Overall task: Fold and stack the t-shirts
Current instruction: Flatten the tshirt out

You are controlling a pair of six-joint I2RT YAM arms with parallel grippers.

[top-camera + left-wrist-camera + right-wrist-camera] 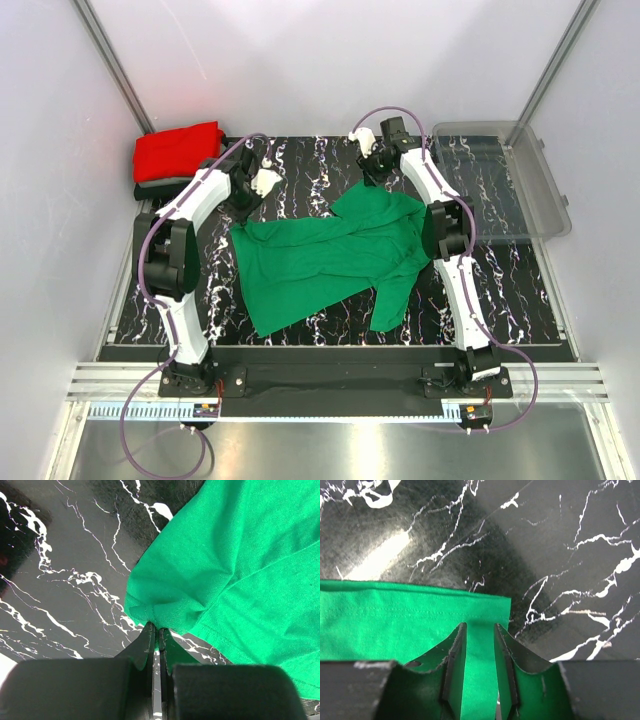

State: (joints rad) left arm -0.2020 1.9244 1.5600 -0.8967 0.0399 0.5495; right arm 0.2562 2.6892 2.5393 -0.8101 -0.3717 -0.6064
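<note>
My right gripper grabs the green t-shirt's hemmed far-edge corner [368,185] [483,621] next, opposite my left gripper, to spread the t-shirt flat for folding.
A bright green t-shirt [330,260] lies spread on the black marbled table [300,160]; its body also covers the right part of the left wrist view [240,565]. My left gripper [243,207] sits at the shirt's far left corner, jaws shut [156,628] on a bunched fold of the green cloth. My right gripper [373,180] is at the shirt's far edge. Its fingers [480,626] stand apart over the hemmed corner [445,610], with flat green cloth in the gap. A folded red t-shirt [180,150] rests on a dark folded one [158,189] at the far left.
A clear plastic bin [510,180] stands at the far right of the table. White walls and metal frame posts close in the back and sides. The arm bases are bolted along the near edge [330,375].
</note>
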